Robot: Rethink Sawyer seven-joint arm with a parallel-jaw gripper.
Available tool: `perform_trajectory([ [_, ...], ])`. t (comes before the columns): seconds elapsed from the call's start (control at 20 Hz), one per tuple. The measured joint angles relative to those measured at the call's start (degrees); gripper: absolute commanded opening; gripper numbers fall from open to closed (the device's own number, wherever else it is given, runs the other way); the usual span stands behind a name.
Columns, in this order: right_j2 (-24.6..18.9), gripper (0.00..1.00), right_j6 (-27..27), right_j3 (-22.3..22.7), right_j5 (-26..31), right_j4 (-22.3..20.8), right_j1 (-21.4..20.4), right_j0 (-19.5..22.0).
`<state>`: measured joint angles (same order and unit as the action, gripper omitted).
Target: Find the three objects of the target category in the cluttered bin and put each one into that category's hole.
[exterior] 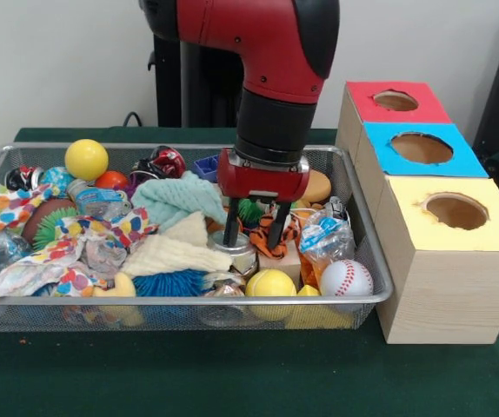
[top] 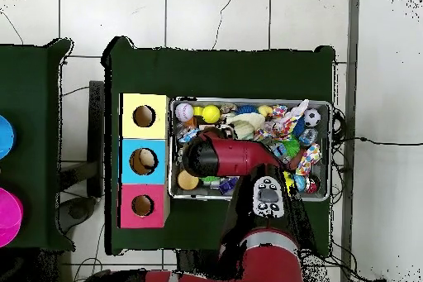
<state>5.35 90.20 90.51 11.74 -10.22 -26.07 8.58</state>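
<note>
My gripper grabs the tiger plush by its striped body (exterior: pixel 286 233) next, to drop the plush into the red box's hole (exterior: pixel 395 100).
The wire mesh bin (exterior: pixel 180 301) is full of toys and cloths. My gripper (exterior: pixel 254 233) is down in its right half, jaws open. The orange striped tiger plush (exterior: pixel 269 243) lies between and just below the fingertips (exterior: pixel 229 234); I cannot tell whether they touch it. A green spiky puffball (exterior: pixel 249 210) shows just behind the gripper. The blue spiky puffball (exterior: pixel 168 282) lies at the front rim, left of the gripper. The red-topped box's hole (exterior: pixel 395 100) is at the far right, outside the bin. In the overhead view the arm hides the gripper; the bin (top: pixel 332 150) and the red box's hole (top: pixel 142 205) show.
The blue-topped box's hole (exterior: pixel 421 148) and the yellow-topped box's hole (exterior: pixel 455 210) sit nearer the camera in the same row. A white baseball (exterior: pixel 346 278) and a yellow ball (exterior: pixel 271 285) lie at the bin's front right. A silver can (exterior: pixel 235 246) stands by the left finger.
</note>
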Motion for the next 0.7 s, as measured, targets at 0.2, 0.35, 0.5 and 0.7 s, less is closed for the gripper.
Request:
perform_trajectory([
  [0.2, -1.8, 1.0, 0.0, 0.0, 0.1, 1.2, 0.0, 2.0],
  [0.35, -3.0, 1.0, 0.0, 0.3, 0.7, 2.4, 0.0, 3.5],
  [0.5, -4.3, 1.0, 0.0, 0.4, 2.0, 3.9, -0.1, 4.9],
  [0.7, -6.1, 1.0, 0.0, 0.4, 4.5, 6.2, -0.2, 7.0],
])
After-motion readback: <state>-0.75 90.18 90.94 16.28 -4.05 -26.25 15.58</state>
